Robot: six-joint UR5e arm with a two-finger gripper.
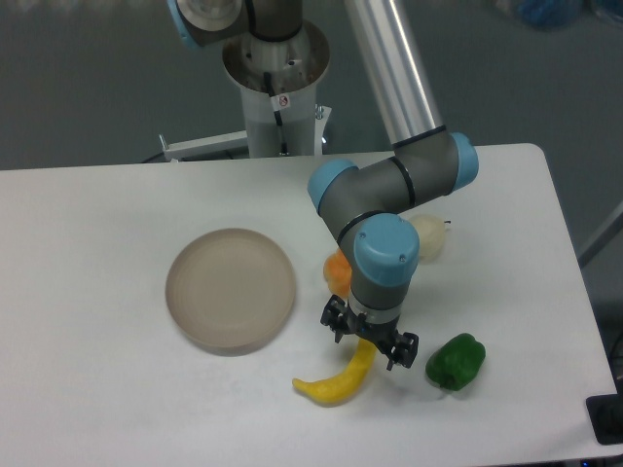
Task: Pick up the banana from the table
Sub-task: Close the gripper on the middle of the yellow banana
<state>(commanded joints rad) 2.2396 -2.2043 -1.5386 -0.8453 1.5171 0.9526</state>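
My gripper is to take hold of the yellow banana next by the end opposite its thin tip, so it can lift the banana off the table.
The banana is bright yellow and curved. It lies on the white table near the front edge, with its thin end pointing left. Its upper right end runs under my gripper. The gripper points straight down over that end, and its black jaws stand apart on either side of the banana, wider than the fruit, so it is open. The black gripper hides the part of the banana beneath it, and the fingertips have no contact with the banana.
A round beige plate sits left of the gripper. A lumpy orange fruit and a pale round object lie behind the wrist. A green pepper lies just right of the gripper.
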